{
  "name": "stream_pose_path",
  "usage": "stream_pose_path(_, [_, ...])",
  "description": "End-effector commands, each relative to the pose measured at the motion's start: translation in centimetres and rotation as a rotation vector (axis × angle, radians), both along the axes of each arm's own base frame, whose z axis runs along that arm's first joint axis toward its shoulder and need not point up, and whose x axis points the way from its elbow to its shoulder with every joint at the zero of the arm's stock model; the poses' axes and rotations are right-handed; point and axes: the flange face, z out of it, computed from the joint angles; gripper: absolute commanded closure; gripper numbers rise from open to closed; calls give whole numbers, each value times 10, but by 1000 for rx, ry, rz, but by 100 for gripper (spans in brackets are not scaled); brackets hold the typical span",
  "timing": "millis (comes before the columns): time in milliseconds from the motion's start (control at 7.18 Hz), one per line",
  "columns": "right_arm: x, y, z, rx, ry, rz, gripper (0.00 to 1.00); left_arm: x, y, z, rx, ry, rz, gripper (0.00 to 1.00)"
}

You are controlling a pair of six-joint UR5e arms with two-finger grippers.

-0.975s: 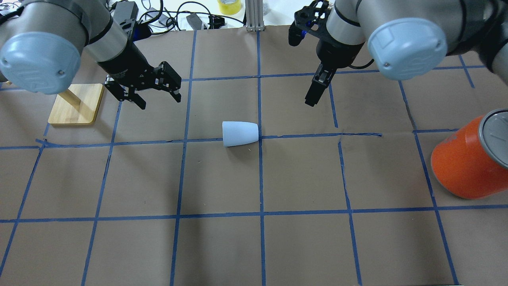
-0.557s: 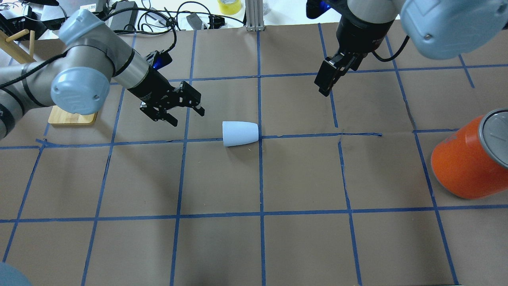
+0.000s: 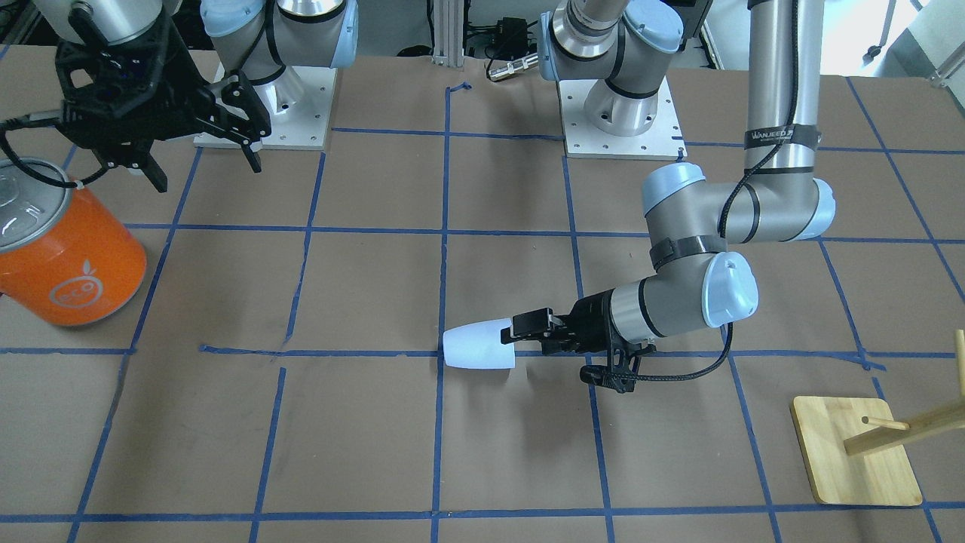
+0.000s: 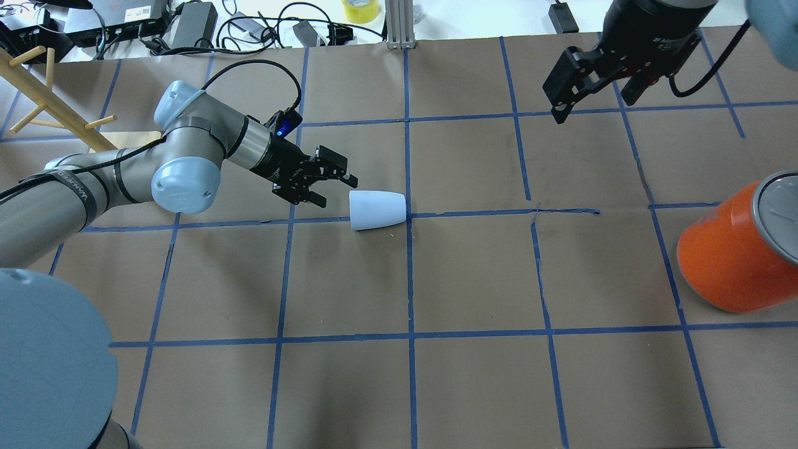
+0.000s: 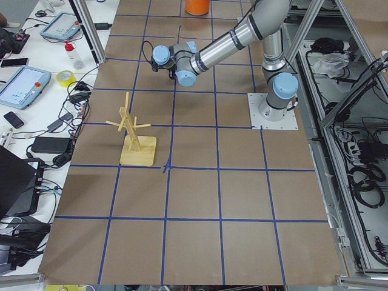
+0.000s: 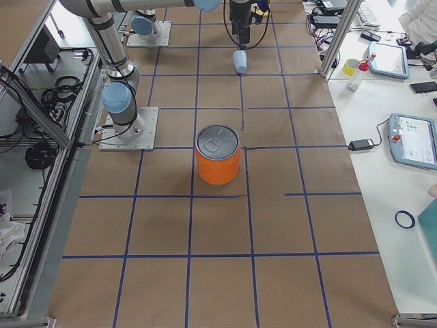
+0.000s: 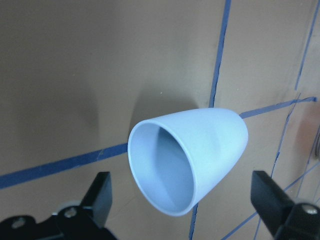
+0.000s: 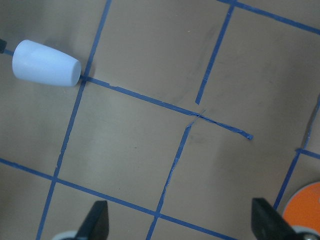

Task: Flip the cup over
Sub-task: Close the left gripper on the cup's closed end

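Observation:
Next, the left gripper grabs the cup by its thin rim (image 3: pixel 512 345) (image 7: pixel 192 172), where the cup offers two facing sides, since the cup's sides slope to a rounded base.
The pale blue cup (image 4: pixel 377 210) lies on its side on the brown paper at mid-table, its mouth towards my left arm and its rounded base on a blue tape crossing. My left gripper (image 4: pixel 336 191) is open, low over the table, right at the cup's mouth. In the left wrist view the cup (image 7: pixel 187 160) sits between the two spread fingers (image 7: pixel 102 192), untouched. In the front view the gripper (image 3: pixel 520 330) reaches the rim of the cup (image 3: pixel 479 347). My right gripper (image 4: pixel 592 96) is open and empty, high at the far right. Its wrist view shows the cup (image 8: pixel 46 63) from above.
A big orange can (image 4: pixel 735 255) with a silver lid stands at the table's right edge; it also shows in the front view (image 3: pixel 68 264). A wooden peg stand (image 4: pixel 50 93) on a square base (image 3: pixel 856 452) stands at the far left. Cables lie beyond the table's back edge.
My left gripper has moved right and down, from near the wooden stand to the cup's mouth. My right gripper has drawn away to the far right. The cup has not moved.

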Motion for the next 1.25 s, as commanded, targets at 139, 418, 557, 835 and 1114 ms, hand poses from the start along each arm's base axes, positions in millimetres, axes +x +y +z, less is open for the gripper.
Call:
stream_pose_path(139, [-6, 6, 4, 10, 6, -140, 0, -20, 0, -8, 15, 105, 19, 39])
stream_pose_path(418, [-10, 5, 5, -3, 36, -148, 0, -21, 4, -17, 34, 100, 16, 91])
stream_pose_path(557, [-10, 5, 4, -4, 36, -147, 0, -24, 6, -18, 41, 92, 14, 100])
stream_pose_path(835, [-11, 4, 5, -8, 40, -140, 0, -23, 1, 3, 23, 79, 76, 100])
stream_pose_path(1114, [-11, 4, 5, -9, 42, -137, 0, -15, -35, 77, -87, -38, 209, 100])
